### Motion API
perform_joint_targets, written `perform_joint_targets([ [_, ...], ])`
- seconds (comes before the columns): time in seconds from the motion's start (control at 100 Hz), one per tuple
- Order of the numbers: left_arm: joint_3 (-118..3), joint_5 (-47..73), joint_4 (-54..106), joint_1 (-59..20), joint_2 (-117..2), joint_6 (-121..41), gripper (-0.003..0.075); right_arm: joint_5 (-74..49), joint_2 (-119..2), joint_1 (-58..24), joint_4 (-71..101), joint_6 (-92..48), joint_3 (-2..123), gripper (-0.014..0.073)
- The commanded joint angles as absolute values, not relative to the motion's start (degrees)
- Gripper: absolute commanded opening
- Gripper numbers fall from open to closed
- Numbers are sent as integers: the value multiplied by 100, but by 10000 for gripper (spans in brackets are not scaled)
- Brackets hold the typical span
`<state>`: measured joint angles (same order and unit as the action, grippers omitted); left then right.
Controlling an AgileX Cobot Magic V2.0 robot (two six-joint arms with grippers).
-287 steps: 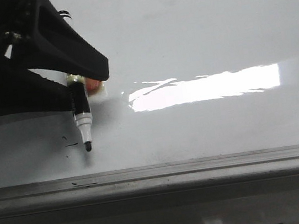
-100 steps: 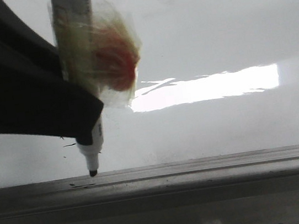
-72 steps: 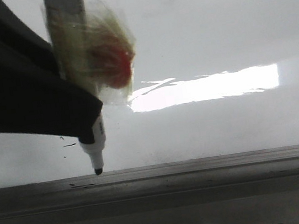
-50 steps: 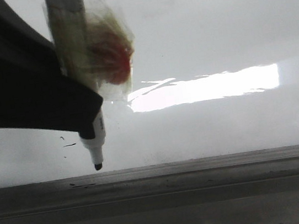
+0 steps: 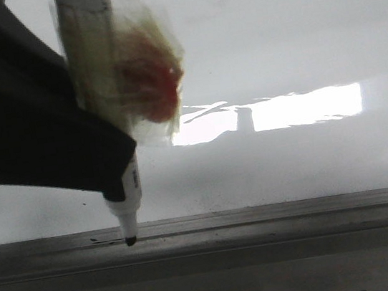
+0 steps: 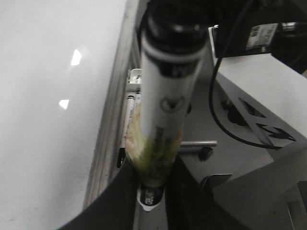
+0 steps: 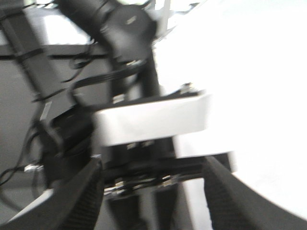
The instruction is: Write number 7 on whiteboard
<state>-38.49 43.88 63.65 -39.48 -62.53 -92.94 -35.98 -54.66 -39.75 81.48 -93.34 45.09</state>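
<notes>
My right gripper grabs the marker by its taped upper body (image 5: 90, 44) next, since my left gripper's fingers crowd the marker's lower body close to its tip.
My left gripper (image 5: 119, 176) is shut on a white-barrelled black marker (image 5: 90, 51) wrapped in clear tape with a red patch (image 5: 151, 86). The marker points down, and its black tip (image 5: 131, 240) is over the grey metal ledge (image 5: 284, 220) at the whiteboard's (image 5: 273, 40) near edge. In the left wrist view the marker (image 6: 168, 96) stands between the shut fingers of that gripper (image 6: 152, 196). No number 7 shows on the board. My right gripper (image 7: 153, 206) is open and empty in a blurred view.
A bright glare band (image 5: 297, 109) crosses the board, with a small dark reflection (image 5: 245, 118) in it. Tiny black dashes (image 5: 94, 240) lie on the ledge. Beyond the ledge (image 6: 112, 134) are cables and white equipment (image 6: 249, 91). The right wrist view shows a dark arm (image 7: 120, 28).
The marker and left gripper came much closer to the camera since 2.9 s ago. In the last half second the tip dropped from the board's lower edge onto the ledge. A dark reflection appeared in the glare.
</notes>
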Motion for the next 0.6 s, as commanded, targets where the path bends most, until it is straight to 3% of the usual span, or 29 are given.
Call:
perform_joint_targets([
  [0.0,-4000,4447,6626,-3973,-6144,-9321,-20,-3501,-5311,-3960,8359,-9403,4713,407],
  [0.59,-4000,4527,6641,-3973,-6144,-9321,-20,-3932,-6086,-3960,8341,-9343,4239,407],
])
